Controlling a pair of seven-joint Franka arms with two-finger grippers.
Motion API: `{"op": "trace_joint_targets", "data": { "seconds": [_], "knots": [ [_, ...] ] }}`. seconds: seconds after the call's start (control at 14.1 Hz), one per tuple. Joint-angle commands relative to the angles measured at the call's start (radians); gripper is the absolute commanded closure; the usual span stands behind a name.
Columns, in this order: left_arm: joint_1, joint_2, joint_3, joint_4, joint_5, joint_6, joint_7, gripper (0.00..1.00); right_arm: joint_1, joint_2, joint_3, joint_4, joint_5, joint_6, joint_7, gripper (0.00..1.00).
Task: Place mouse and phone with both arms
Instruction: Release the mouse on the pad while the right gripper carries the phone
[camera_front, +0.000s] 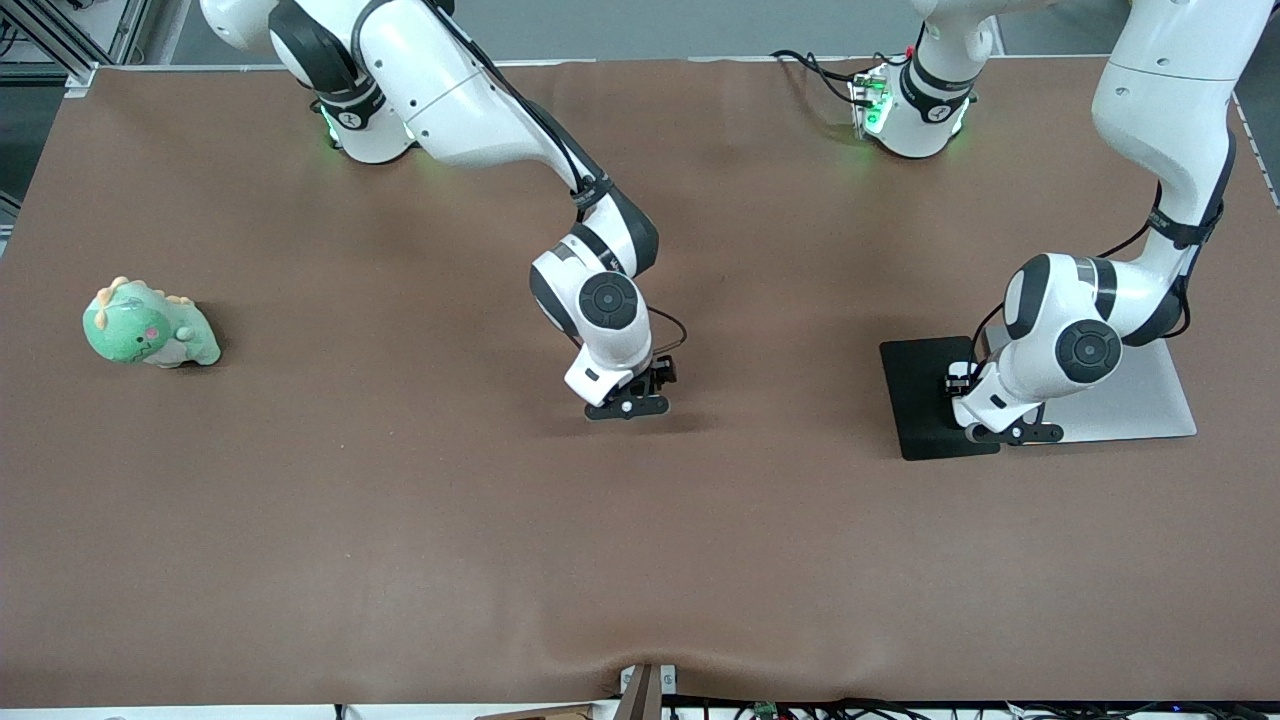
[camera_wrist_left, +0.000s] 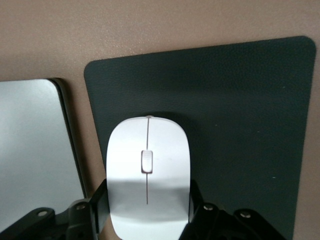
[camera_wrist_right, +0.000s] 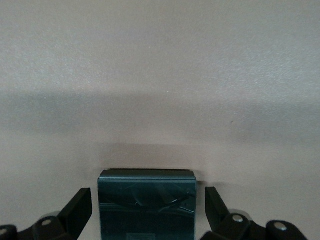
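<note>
My right gripper grabs the phone by its two side edges next, which leaves the black phone's glossy side (camera_wrist_right: 147, 207) free for placing.
The white mouse (camera_wrist_left: 147, 170) lies on the black mouse pad (camera_wrist_left: 240, 110) at the edge beside a silver slab. My left gripper (camera_wrist_left: 147, 200) is shut on the mouse, with one finger against each of its sides. In the front view the left gripper (camera_front: 1010, 432) is low over the pad (camera_front: 920, 395) and hides the mouse. The black phone (camera_wrist_right: 146, 205) lies flat on the brown table. My right gripper (camera_wrist_right: 148, 200) is open around it, with a gap on each side. In the front view the right gripper (camera_front: 628, 405) is at the middle of the table and hides the phone.
A flat silver slab (camera_front: 1130, 400) lies beside the mouse pad toward the left arm's end and also shows in the left wrist view (camera_wrist_left: 35, 145). A green plush dinosaur (camera_front: 150, 325) sits toward the right arm's end of the table.
</note>
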Motion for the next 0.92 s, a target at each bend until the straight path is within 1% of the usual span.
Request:
{"op": "trace_joint_targets", "data": {
  "seconds": [0.0,0.07,0.28,0.36,0.43,0.5,0.57,0.71,0.78,0.85],
  "knots": [
    [0.016,0.003,-0.006,-0.004,0.023,0.019,0.000,0.11,0.001,0.021,0.003,0.030,-0.017,-0.002,0.030,0.00],
    [0.014,0.001,-0.006,0.001,0.023,0.017,0.000,0.01,0.006,0.026,0.003,0.030,-0.018,0.000,0.039,0.00],
    [0.014,-0.022,-0.007,0.039,0.023,-0.001,0.003,0.00,0.018,0.037,0.002,0.029,-0.024,0.033,0.079,0.00],
    [0.011,-0.048,-0.009,0.059,0.023,-0.039,0.009,0.00,0.021,0.037,0.000,0.029,-0.044,0.033,0.087,0.03],
    [0.007,-0.071,-0.013,0.098,0.021,-0.093,0.008,0.00,0.020,0.034,0.000,0.029,-0.072,0.032,0.087,0.44],
    [0.011,-0.094,-0.036,0.155,0.012,-0.166,0.008,0.00,0.017,0.027,0.000,0.029,-0.084,0.026,0.088,0.79],
    [0.013,-0.106,-0.050,0.224,0.007,-0.250,0.008,0.00,0.015,0.017,0.000,0.027,-0.084,0.020,0.093,1.00],
    [0.013,-0.115,-0.068,0.385,0.007,-0.437,0.010,0.00,0.000,-0.012,-0.001,0.023,-0.081,-0.017,0.099,1.00],
    [0.013,-0.115,-0.076,0.465,0.010,-0.516,0.014,0.00,-0.023,-0.054,-0.003,0.021,-0.080,-0.061,0.102,1.00],
    [0.008,-0.115,-0.079,0.537,0.010,-0.567,0.029,0.00,-0.051,-0.092,-0.003,0.021,-0.080,-0.115,0.105,1.00]
  ]
}}
